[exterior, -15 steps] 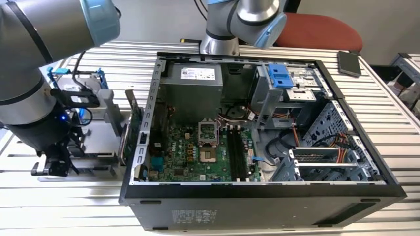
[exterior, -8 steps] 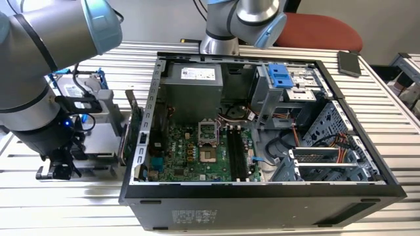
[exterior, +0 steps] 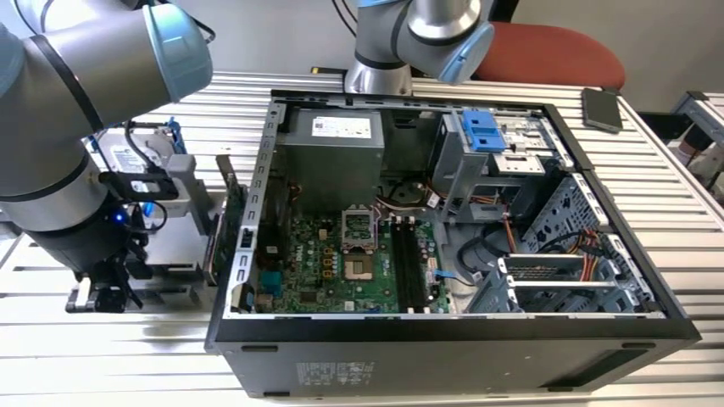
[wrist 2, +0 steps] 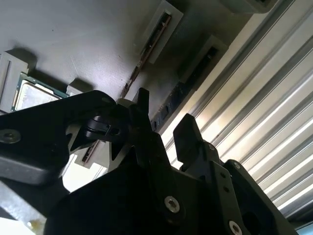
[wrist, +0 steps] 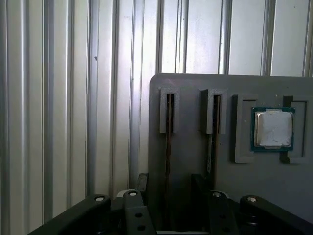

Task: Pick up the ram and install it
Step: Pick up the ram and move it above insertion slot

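Note:
I should next grip the ram's bare middle part (wrist: 167,191) with my gripper to pick up the ram, since the holder's slot block closes around the ram's end.
Two ram sticks stand on edge in slots of a grey holder plate (wrist: 195,161): one ram (wrist: 168,142) and a second ram (wrist: 211,142) beside it. In the first wrist view my gripper (wrist: 171,188) is open, its dark fingers (wrist: 143,182) apart on either side of the first stick and low over the plate. In the second wrist view the gripper (wrist 2: 164,125) again shows a gap between its fingertips (wrist 2: 188,132), with a ram stick (wrist 2: 146,51) running up from them. In the exterior view the gripper (exterior: 108,297) hangs at the left, outside the open computer case (exterior: 453,326).
A processor chip (wrist: 273,128) lies in a recess of the same plate. The motherboard's black memory slots (exterior: 409,263) lie inside the case. A green card (exterior: 226,212) and a drive in a blue frame (exterior: 142,153) stand near the arm. A phone (exterior: 602,108) lies on the ribbed table.

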Action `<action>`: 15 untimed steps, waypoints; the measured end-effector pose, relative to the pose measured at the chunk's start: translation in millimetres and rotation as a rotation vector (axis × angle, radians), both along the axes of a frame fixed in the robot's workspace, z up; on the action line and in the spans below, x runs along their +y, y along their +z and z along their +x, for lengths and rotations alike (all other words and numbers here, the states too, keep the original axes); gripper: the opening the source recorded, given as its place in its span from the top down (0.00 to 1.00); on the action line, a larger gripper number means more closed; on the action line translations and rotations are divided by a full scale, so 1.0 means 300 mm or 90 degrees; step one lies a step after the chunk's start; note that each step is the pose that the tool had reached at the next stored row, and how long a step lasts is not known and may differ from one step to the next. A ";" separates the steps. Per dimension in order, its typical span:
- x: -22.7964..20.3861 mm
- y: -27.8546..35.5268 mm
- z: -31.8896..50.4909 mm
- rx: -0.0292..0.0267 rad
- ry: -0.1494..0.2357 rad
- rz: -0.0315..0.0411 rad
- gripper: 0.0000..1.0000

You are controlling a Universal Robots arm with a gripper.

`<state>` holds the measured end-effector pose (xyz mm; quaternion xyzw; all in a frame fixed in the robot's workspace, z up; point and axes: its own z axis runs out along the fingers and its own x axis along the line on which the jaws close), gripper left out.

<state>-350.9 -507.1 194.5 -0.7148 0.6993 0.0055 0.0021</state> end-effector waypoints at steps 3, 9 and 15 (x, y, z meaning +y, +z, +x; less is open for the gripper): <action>0.000 -0.001 0.000 -0.0002 0.000 0.0001 0.00; 0.000 -0.001 0.000 -0.0001 0.000 0.0001 1.00; 0.000 -0.001 0.000 -0.0001 0.000 0.0001 1.00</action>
